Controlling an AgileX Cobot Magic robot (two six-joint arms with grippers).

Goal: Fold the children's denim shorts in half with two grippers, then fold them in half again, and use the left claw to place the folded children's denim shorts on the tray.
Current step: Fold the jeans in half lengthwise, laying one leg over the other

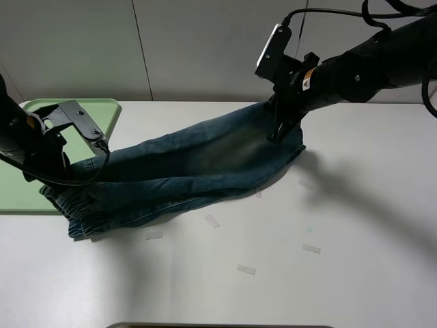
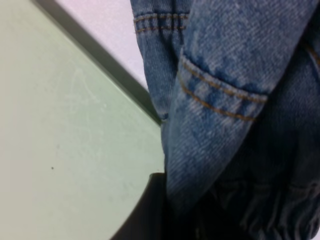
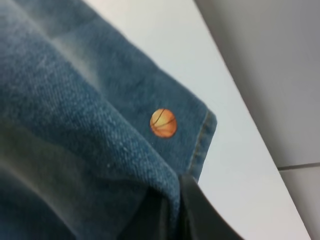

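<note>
The upper layer's pinched edge stops short of the basketball patch, so it's too early to let go. My right gripper should keep holding the shorts and first move about 6 cm across, over the patch, and about 2 cm down.
The children's jeans lie stretched across the white table, folded lengthwise, from the tray's edge at the left to the far middle. My left gripper is shut on the waistband end; the left wrist view shows denim bunched over a black finger above the light-green tray. My right gripper is shut on the leg-hem end; the right wrist view shows a black finger pinching the hem beside a small orange basketball patch. The tray sits at the far left.
Several small white tape scraps lie on the white table in front of the jeans. A grey wall runs behind the table's back edge. A dark object's edge shows at the front.
</note>
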